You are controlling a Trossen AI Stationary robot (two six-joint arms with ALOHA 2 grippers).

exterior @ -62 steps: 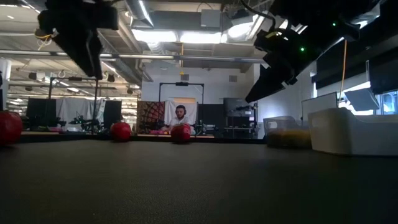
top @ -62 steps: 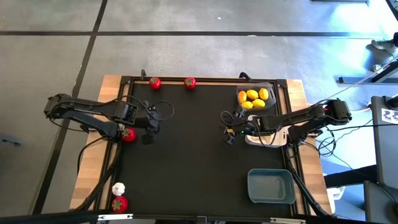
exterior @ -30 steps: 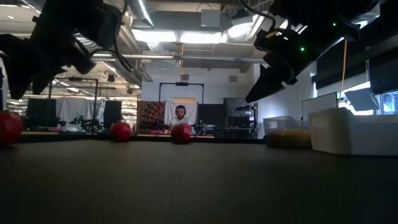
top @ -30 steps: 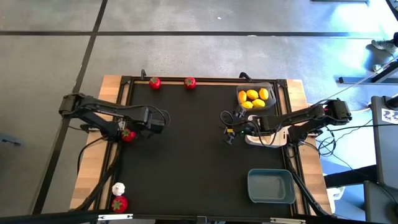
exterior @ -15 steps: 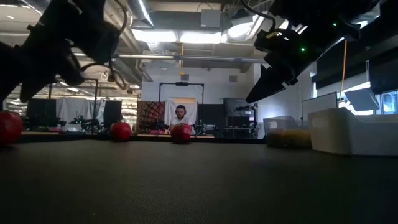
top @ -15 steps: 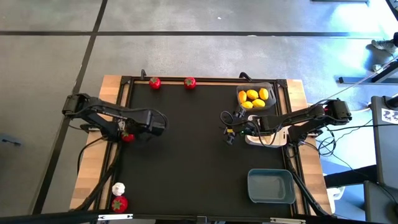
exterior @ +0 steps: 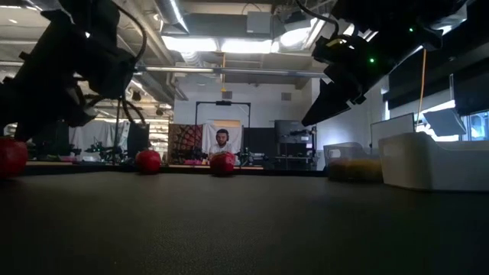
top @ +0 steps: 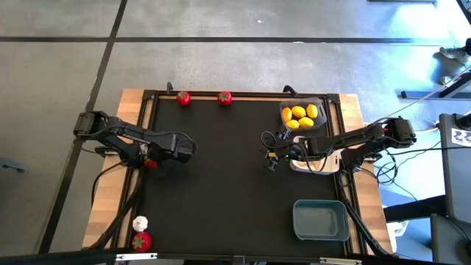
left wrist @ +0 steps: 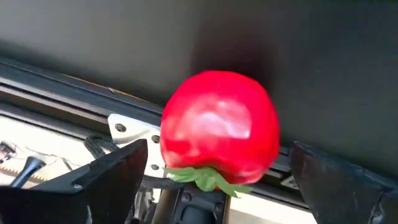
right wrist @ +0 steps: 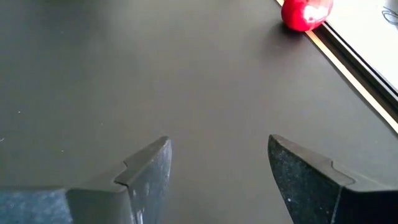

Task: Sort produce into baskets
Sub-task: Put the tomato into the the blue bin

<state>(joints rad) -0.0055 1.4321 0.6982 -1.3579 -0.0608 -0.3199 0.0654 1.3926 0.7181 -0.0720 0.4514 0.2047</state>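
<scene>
The red fruit needs to go into a basket (top: 321, 220), so I will grab it next by its round sides with my left gripper.
A red round fruit with a green top (left wrist: 219, 135) lies on the black mat at the table's left edge (top: 150, 163). My left gripper (top: 154, 157) is open and points toward the left edge. Its fingers (left wrist: 115, 177) stand on either side of the fruit with a gap on each side. My right gripper (top: 271, 152) is open and empty above the mat, beside the white basket (top: 318, 163). The dark grey basket (top: 319, 103) holds yellow lemons (top: 302, 115). The blue-grey basket (top: 321, 221) stands at the near right.
Two more red fruits (top: 183, 97) (top: 224, 96) lie at the mat's far edge. A white bulb (top: 140, 222) and a red fruit (top: 140, 241) lie at the near left corner. A metal rail (left wrist: 74, 106) runs along the mat's left edge behind the fruit.
My left gripper has gone down toward the red fruit at the table's left edge, and its fingers now stand around it. The right arm has kept still.
</scene>
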